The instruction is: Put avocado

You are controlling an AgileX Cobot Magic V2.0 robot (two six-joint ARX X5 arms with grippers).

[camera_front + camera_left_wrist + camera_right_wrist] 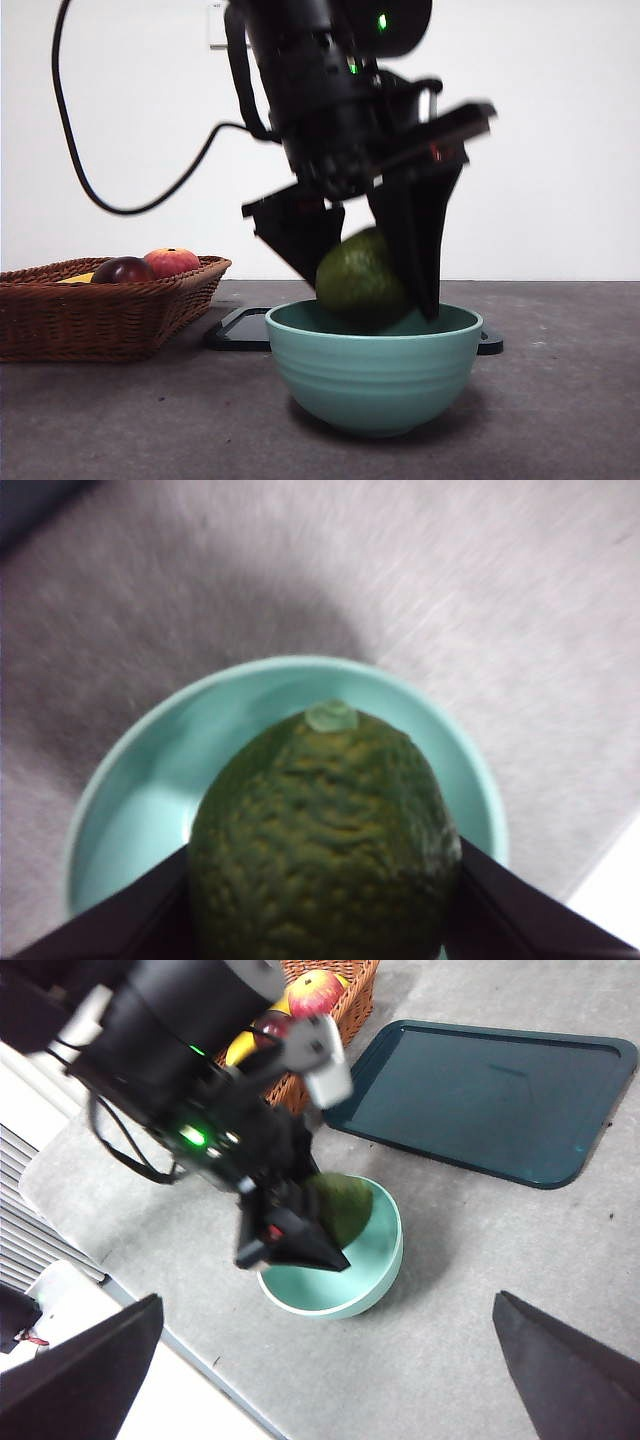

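The teal bowl, the avocado's new place, needs to move onto the dark tray (485, 1100), so the right gripper will grab the bowl by its rim (400, 1232) next.
My left gripper (365, 285) is shut on the avocado (358, 278), a dull olive-green oval fruit, and holds it with its lower end inside a teal bowl (372, 372). In the left wrist view the avocado (322, 845) fills the space between my two jaws, stem end up, over the inside of the bowl (150, 780). The right wrist view shows the left arm from above, with the avocado (342, 1206) over the bowl (375, 1275). My right gripper (325, 1360) is open, high above the table and holds nothing.
A wicker basket (100, 310) stands at the left with a dark red-purple fruit (122, 270) and a red-orange peach-like fruit (172, 261); something yellow also shows in it. A dark flat tray (480, 1100) lies behind the bowl. A black cable hangs from the left arm.
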